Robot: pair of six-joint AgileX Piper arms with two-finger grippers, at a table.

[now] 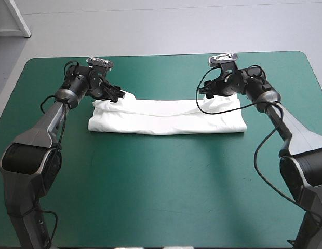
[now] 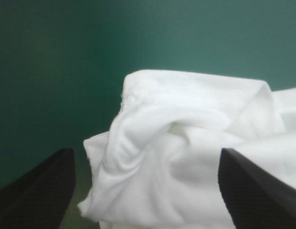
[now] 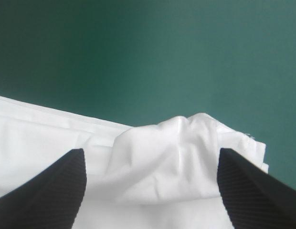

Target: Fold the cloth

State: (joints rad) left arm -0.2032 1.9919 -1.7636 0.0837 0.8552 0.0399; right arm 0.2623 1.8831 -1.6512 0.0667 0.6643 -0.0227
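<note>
The right gripper grabs the T-shirt's near right corner next, since the long folded T-shirt lies flat.
The white T-shirt lies folded into a long narrow band across the middle of the teal-green table. My left gripper hovers at the band's far left corner, fingers open. In the left wrist view a bunched, hemmed fold of the T-shirt sits between the spread black fingers. My right gripper is at the far right corner, also open. In the right wrist view a small raised pucker of the T-shirt lies between its fingers.
Bare teal-green cover stretches in front of the band toward the near edge and behind it toward the far edge. The right arm's cable hangs over the shirt's right end.
</note>
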